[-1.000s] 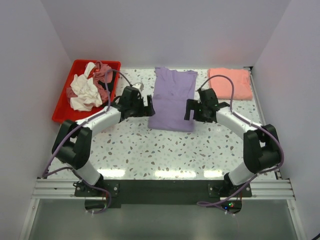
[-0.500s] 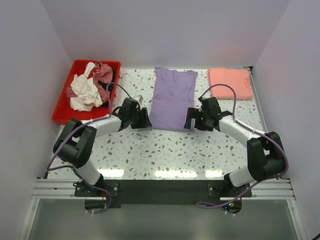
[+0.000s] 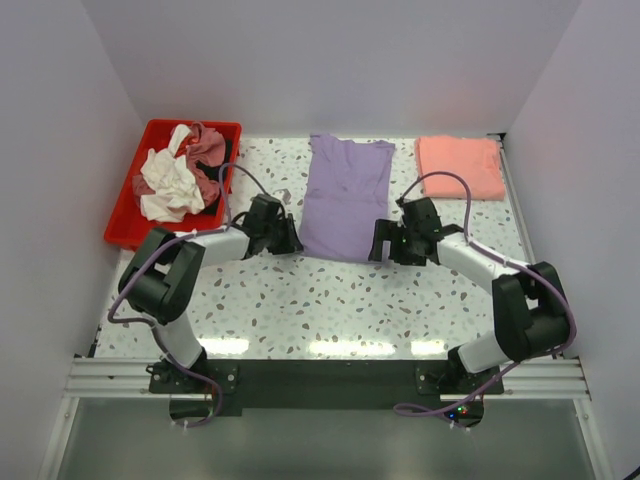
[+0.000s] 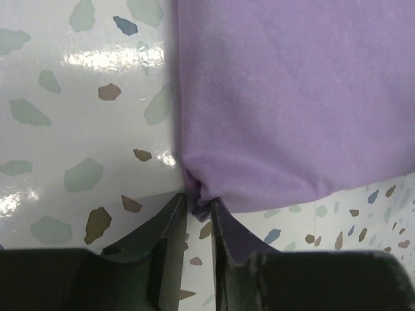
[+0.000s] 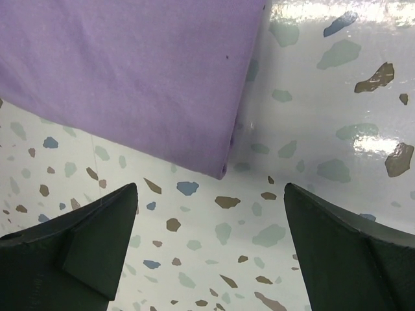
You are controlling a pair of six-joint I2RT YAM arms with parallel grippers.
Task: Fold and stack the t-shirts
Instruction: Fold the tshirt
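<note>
The robot's right gripper needs to fold the near end of the lavender-purple t-shirt over, so next it should pick up the t-shirt by its free near corner, opposite the left gripper's corner.
A lavender-purple t-shirt (image 3: 345,198) lies as a long folded strip in the middle of the table. My left gripper (image 3: 289,241) sits at its near left corner, and in the left wrist view that gripper (image 4: 200,208) is shut on a pinch of the purple cloth (image 4: 292,97). My right gripper (image 3: 378,247) stands open at the near right corner. In the right wrist view its gripper (image 5: 211,191) straddles bare table just short of the shirt's corner (image 5: 220,170), without touching it. A folded salmon-pink t-shirt (image 3: 460,167) lies at the back right.
A red tray (image 3: 127,203) at the back left holds a heap of crumpled white (image 3: 166,187) and dusty-rose shirts (image 3: 206,147). White walls close the table on three sides. The arms' bases stand at the near edge.
My left gripper has come down to the shirt's near left corner and shut on the cloth. The right gripper has dropped towards the near right corner and stayed open.
</note>
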